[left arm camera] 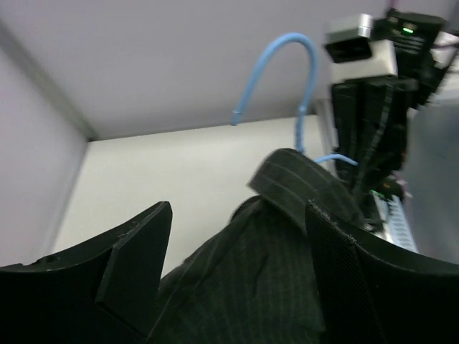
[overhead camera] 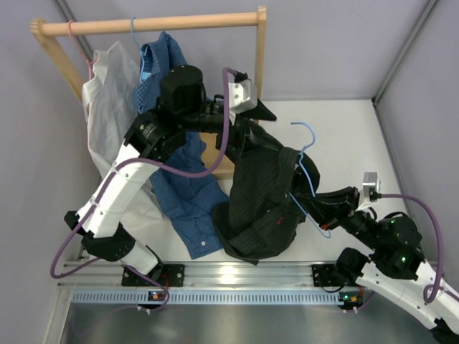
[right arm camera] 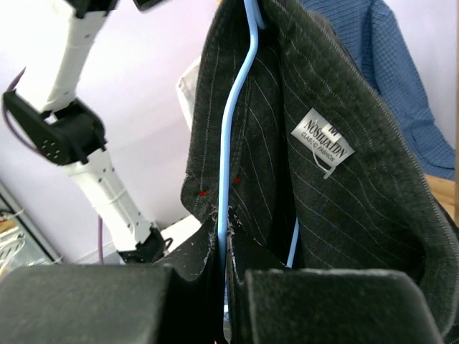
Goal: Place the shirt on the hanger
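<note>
My right gripper needs to be free to fit the shirt. My left gripper should next grip the hanger just below its hook (overhead camera: 302,153) (left arm camera: 300,146), along with the shirt's collar.
The black pinstriped shirt (overhead camera: 262,204) hangs in a bunch over the light-blue hanger (overhead camera: 307,154), held above the table. Its collar shows in the left wrist view (left arm camera: 301,190). My right gripper (overhead camera: 323,204) is shut on the hanger's thin rod (right arm camera: 237,129), with the shirt (right arm camera: 344,208) and its white label around the rod. The hanger's hook (left arm camera: 290,54) sticks up free. My left gripper (overhead camera: 259,123) is at the shirt's upper left edge. Its jaws are wide open (left arm camera: 237,247), with shirt fabric (left arm camera: 251,294) lying between the fingers, not pinched.
A wooden rack (overhead camera: 150,25) stands at the back left. It bears a white shirt (overhead camera: 107,93) on a pink hanger and a blue dotted shirt (overhead camera: 188,197) on a blue hanger. A metal rail (overhead camera: 237,274) runs along the near edge. Walls close in left and right.
</note>
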